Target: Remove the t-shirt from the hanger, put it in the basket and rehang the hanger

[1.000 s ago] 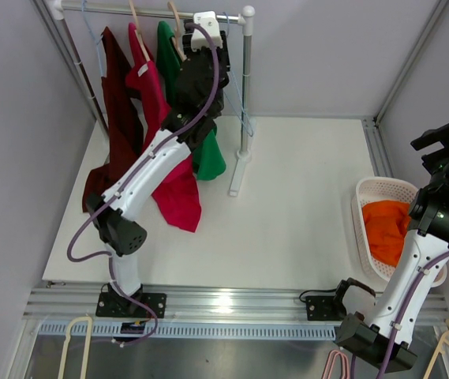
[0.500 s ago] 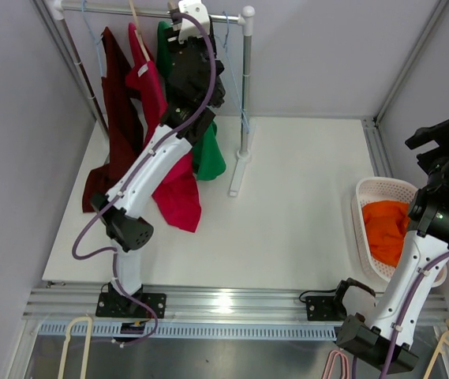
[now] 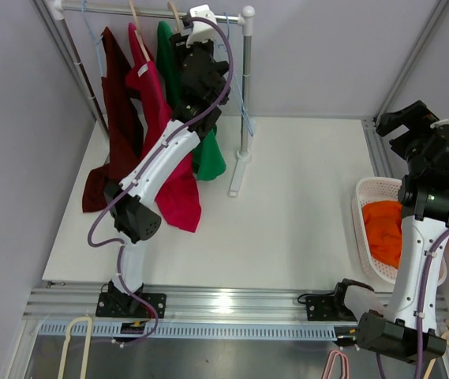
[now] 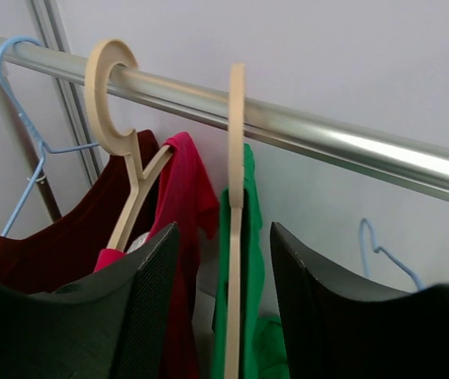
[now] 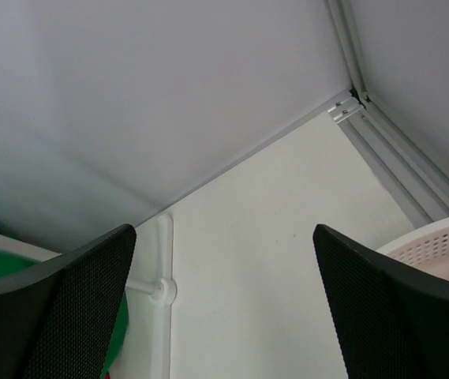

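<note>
My left gripper should move toward the hook's base next, about 5 cm outward and about 3 cm to the left, before it closes on the hanger's neck, since its fingers still stop short in the left wrist view.
A green t-shirt [image 4: 252,260] hangs on a wooden hanger [image 4: 234,197] hooked over the metal rail [image 4: 327,142]. My left gripper [image 4: 222,237] is open, with its fingers still short of the hanger's neck and not touching it. In the top view the left gripper [image 3: 183,43] is up at the rail, and the shirt's lower part [image 3: 208,158] hangs below the arm. My right gripper [image 3: 398,130] is open and empty, raised high at the right. In its own view the right gripper [image 5: 222,237] looks toward the rack's foot.
A red t-shirt [image 4: 185,181] on a second wooden hanger [image 4: 117,118] and a dark red shirt [image 4: 50,245] hang left of the green one. Blue wire hangers [image 4: 27,134] are on the rail. The rack post [image 3: 245,87] stands right of the left arm. A white basket [image 3: 370,193] holds orange cloth [image 3: 382,225].
My left gripper shifted left along the rail, then a little back right, and now faces the green shirt's hanger. My right arm swung left, toward the rack.
</note>
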`<state>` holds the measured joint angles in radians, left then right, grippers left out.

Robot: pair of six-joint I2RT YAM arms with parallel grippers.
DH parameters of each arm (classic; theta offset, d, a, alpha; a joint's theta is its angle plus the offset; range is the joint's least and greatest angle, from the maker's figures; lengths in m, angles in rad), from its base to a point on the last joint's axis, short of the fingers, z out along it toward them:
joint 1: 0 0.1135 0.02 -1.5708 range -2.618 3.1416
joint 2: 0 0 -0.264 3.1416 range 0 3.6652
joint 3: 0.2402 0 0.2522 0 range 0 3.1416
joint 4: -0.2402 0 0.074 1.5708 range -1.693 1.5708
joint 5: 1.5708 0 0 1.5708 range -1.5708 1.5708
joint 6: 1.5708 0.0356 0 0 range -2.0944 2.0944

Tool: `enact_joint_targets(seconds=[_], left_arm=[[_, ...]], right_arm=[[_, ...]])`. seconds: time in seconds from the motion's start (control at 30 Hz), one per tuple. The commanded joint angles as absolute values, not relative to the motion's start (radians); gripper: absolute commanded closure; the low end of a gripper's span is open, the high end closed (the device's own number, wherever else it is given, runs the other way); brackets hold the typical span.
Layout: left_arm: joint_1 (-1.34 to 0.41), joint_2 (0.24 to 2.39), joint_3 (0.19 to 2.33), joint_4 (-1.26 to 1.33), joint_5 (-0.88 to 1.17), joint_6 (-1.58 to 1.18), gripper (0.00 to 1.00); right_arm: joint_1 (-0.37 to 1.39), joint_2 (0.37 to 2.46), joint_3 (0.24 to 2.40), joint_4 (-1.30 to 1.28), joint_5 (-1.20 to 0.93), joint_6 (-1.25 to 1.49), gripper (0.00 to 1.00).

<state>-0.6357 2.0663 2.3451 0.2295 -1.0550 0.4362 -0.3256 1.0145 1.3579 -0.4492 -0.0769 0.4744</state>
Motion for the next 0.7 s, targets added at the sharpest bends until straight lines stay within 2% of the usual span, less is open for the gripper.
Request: enact_joint_targets(seconds=[0.0,0.33,0.67], left_arm=[[-0.606,2.072,2.362,0.29,-1.085,0.462,0.46],[-0.566,2.14,2.381,0.354,-1.045,0.457,0.48],[-0.52,2.189,2.381,0.506,-0.985,0.468,0.66]], right_arm=[[-0.267,1.015,1.416,-0.426,-0.006,0.457,0.01],[-0.196,1.003,1.45,-0.442,0.072,0.442,0.0],[-0.173,1.005,1.471,-0.448,0.1,0.42,0.0]])
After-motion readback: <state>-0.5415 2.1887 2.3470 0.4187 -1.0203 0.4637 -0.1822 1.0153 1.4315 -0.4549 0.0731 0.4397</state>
